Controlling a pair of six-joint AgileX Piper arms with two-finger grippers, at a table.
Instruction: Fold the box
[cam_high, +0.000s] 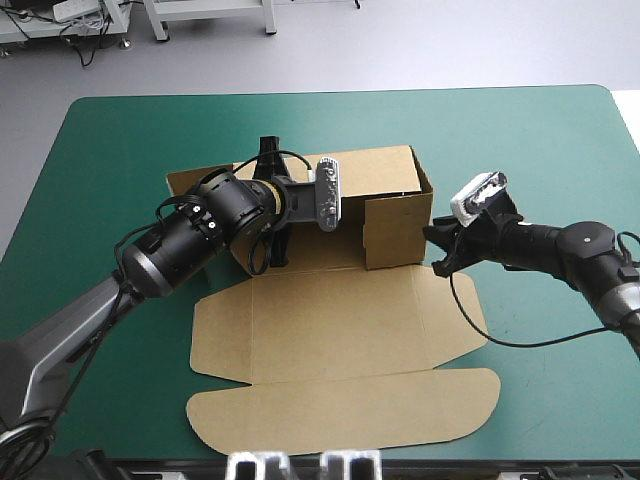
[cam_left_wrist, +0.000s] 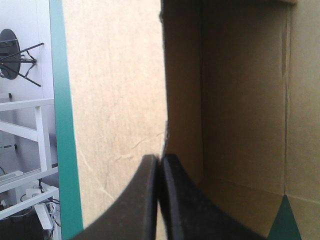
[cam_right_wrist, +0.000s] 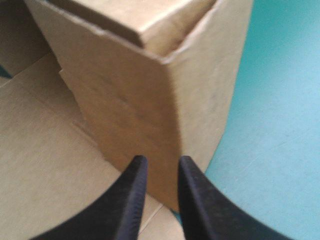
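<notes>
My right gripper grabs the corner of the box's raised side next, to get the box folded.
The brown box lies in the middle of the table. Its back and right walls are raised, and its lid lies flat toward the front edge. My left gripper is at the front edge of the box's top panel, near its middle, and my arm hides part of the box's left side from above. In the left wrist view, the left gripper is shut on the edge of the box's flat top panel, with the box's inside beyond it. My right gripper is at the box's front right corner. Its fingers stand slightly apart, with that corner just ahead of the gap.
The lid's long flap reaches close to the table's front edge. A side flap lies flat to the left of the box. Bare teal-green cover surrounds the box. The right arm's black cable loops along the lid's right edge.
</notes>
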